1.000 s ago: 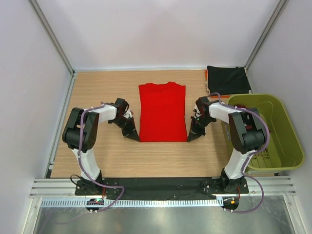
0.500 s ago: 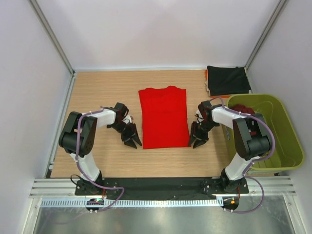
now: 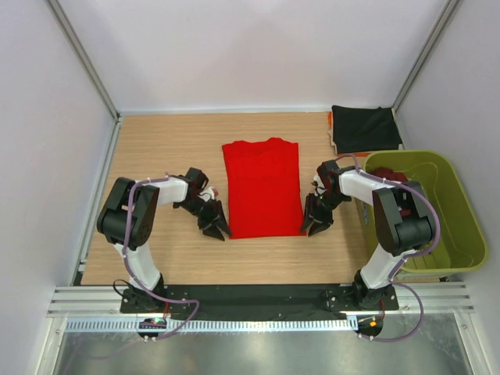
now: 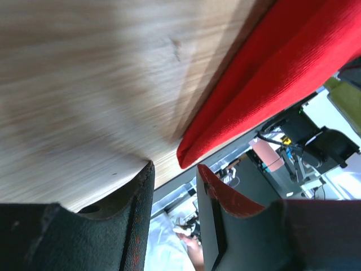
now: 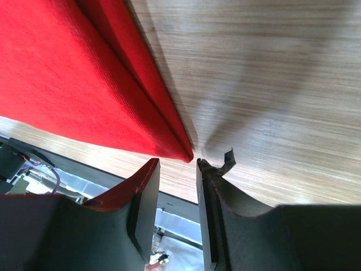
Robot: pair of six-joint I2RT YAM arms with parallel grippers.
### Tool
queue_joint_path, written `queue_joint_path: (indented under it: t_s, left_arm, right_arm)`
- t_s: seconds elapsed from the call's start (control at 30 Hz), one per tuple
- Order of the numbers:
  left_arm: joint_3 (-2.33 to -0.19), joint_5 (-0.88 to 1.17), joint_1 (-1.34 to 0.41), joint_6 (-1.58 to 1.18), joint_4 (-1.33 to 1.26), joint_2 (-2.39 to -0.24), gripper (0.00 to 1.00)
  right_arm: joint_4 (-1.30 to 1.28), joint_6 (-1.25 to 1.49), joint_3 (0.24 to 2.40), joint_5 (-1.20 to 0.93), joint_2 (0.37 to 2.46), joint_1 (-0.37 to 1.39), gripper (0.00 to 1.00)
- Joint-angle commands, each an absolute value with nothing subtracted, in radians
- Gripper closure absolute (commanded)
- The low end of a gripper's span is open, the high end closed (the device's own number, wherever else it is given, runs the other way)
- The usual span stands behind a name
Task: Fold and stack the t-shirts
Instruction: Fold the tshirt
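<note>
The robot's right gripper should next grab the red t-shirt's near corner (image 3: 305, 233) (image 5: 186, 154), opposite the left gripper's corner, so that the t-shirt's near edge folds over evenly.
A bright red t-shirt (image 3: 262, 186) lies flat in the middle of the table, folded into a long narrow rectangle. My left gripper (image 3: 219, 229) stands open just off its near left corner (image 4: 189, 155), nothing between the fingers. My right gripper (image 3: 314, 228) is open beside the near right corner (image 5: 183, 151), also holding nothing. A black t-shirt (image 3: 365, 127) lies folded at the far right corner of the table. Something dark maroon (image 3: 400, 195) shows inside the basket, partly hidden by the right arm.
An olive-green plastic basket (image 3: 457, 211) stands at the right edge of the table, close to the right arm. Bare wooden tabletop (image 3: 156, 141) stretches left of the red shirt. White walls enclose the table on three sides.
Both grippers let go of the red shirt's near corners and opened. They slid toward the near edge, and the shirt's hem now lies flat slightly nearer.
</note>
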State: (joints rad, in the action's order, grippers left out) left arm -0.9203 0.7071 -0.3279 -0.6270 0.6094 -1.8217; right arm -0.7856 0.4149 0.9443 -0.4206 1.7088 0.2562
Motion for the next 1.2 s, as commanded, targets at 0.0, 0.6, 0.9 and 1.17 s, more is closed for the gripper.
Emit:
queue_joint_path:
  t_s: [0.0, 0.6, 0.9, 1.17]
  left_arm:
    - [-0.896, 0.713, -0.35, -0.633, 0.56, -1.822, 0.62]
    - [-0.956, 0.578, -0.388, -0.722, 0.566, -1.838, 0.96]
    - [-1.008, 0.545, -0.399, -0.752, 0.646, -1.73, 1.0]
    - [-0.971, 0.519, -0.434, -0.811, 0.703, -1.677, 1.0]
  right_arm:
    - [-0.77, 0.41, 0.94, -0.442, 1.701, 0.261, 0.62]
    - [-0.741, 0.436, 0.91, -0.433, 1.666, 0.265, 0.9]
    - [-0.761, 0.503, 0.911, -0.407, 1.572, 0.273, 0.99]
    - [-0.828, 0.511, 0.888, -0.37, 1.459, 0.31, 0.99]
